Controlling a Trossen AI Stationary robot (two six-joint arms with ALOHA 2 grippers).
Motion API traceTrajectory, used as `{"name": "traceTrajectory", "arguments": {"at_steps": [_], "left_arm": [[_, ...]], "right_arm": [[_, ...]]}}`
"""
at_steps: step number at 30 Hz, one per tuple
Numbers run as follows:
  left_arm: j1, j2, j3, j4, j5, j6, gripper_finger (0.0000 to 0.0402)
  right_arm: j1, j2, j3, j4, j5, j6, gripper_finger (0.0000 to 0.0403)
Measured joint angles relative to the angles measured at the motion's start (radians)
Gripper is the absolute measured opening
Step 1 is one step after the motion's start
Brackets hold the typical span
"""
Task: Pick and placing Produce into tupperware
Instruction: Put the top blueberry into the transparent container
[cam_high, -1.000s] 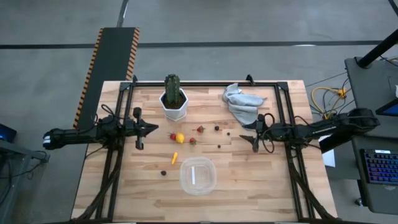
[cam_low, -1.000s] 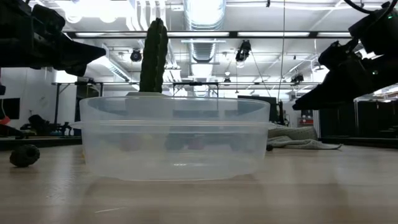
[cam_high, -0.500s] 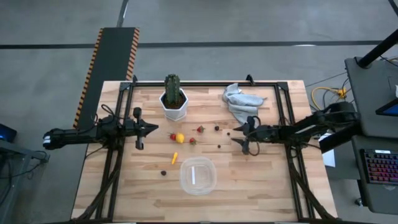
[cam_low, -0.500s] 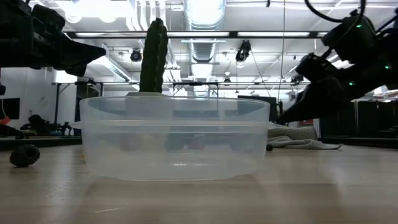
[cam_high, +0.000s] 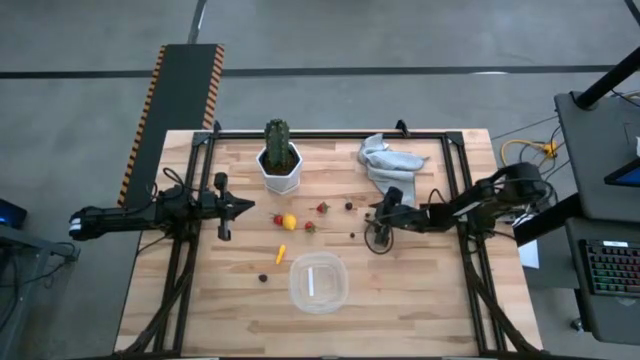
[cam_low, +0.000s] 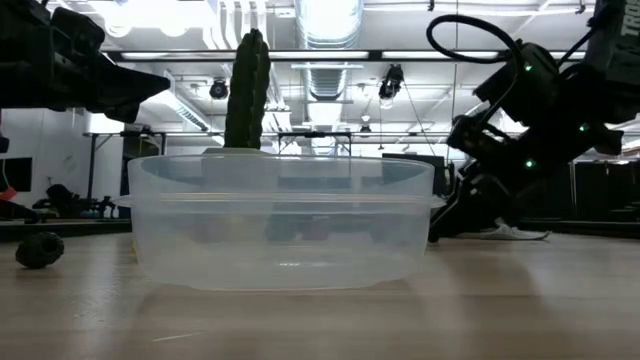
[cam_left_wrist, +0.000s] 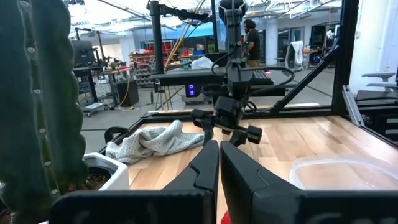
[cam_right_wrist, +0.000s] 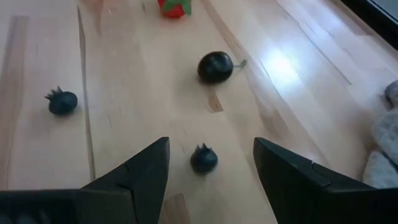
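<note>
The dark berry should go into the clear tupperware, so my right gripper needs to grab the dark berry's round body (cam_right_wrist: 203, 160) to place it there.
The produce lies mid-table in the high view: red strawberry pieces (cam_high: 278, 218) (cam_high: 321, 208), a yellow lemon (cam_high: 289, 221), an orange sliver (cam_high: 281, 253) and small dark berries (cam_high: 349, 206) (cam_high: 263, 278). The clear tupperware (cam_high: 318, 282) sits on its base near the front edge. My right gripper (cam_high: 376, 226) is open and tipped down over the berries. In the right wrist view its fingers (cam_right_wrist: 211, 171) stand on either side of one dark berry (cam_right_wrist: 204, 158) without touching it. My left gripper (cam_high: 245, 207) is shut and hovers left of the produce.
A tall green cactus in a white pot (cam_high: 279, 158) stands at the far side, and a grey cloth (cam_high: 388, 163) lies crumpled far right. More dark berries (cam_right_wrist: 215, 66) (cam_right_wrist: 62, 101) lie ahead of my right gripper. Black frame rails run along both table sides.
My right gripper has moved toward the table's left edge and down, tipping its fingers toward the table, and now stands over the dark berries right of the strawberries. The produce and tupperware have stayed in place.
</note>
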Motion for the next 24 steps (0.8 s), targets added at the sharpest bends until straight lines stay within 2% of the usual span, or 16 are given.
{"name": "traceTrajectory", "arguments": {"at_steps": [16, 24], "left_arm": [[0.0, 0.006, 0.0, -0.007, 0.001, 0.0, 0.0], [0.0, 0.006, 0.0, -0.007, 0.001, 0.0, 0.0]], "right_arm": [[-0.002, 0.003, 0.01, -0.044, -0.009, 0.027, 0.0226], [-0.019, 0.022, 0.025, -0.046, -0.074, 0.005, 0.0226]]}}
